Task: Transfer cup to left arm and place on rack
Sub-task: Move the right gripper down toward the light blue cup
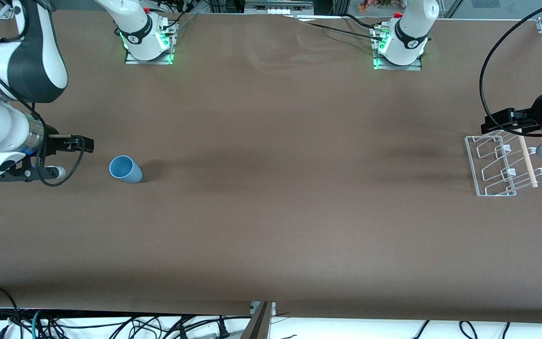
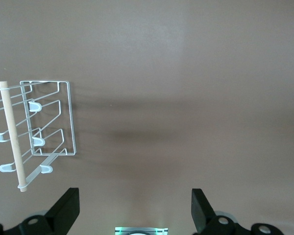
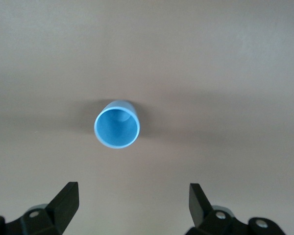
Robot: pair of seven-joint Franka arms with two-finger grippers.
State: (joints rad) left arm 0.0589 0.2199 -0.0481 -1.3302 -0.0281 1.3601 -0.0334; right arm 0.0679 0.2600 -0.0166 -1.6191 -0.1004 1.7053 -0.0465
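Note:
The light-blue cup needs to be picked up next with my right gripper by its rim [image 1: 120,165] [image 3: 117,146]. The cup's closed base then stays free for the left arm to take.
The light-blue cup [image 1: 125,169] stands upright on the brown table near the right arm's end, its mouth facing up [image 3: 116,124]. My right gripper [image 1: 86,143] hangs open over bare table just beside the cup, toward the right arm's end, with nothing between its fingers [image 3: 134,192]. The white wire rack [image 1: 474,162] with its pale wooden rod [image 1: 528,161] sits at the left arm's end. My left gripper [image 1: 487,126] hovers open and empty over the rack's farther edge; in the left wrist view the rack [image 2: 68,117] lies to one side of the left gripper [image 2: 134,196].
Both arm bases [image 1: 148,44] [image 1: 400,47] stand lit green along the table's farther edge. A black cable [image 1: 487,61] loops above the left arm's wrist. Loose cables [image 1: 111,327] lie below the table's near edge. Bare brown table [image 1: 299,188] stretches between cup and rack.

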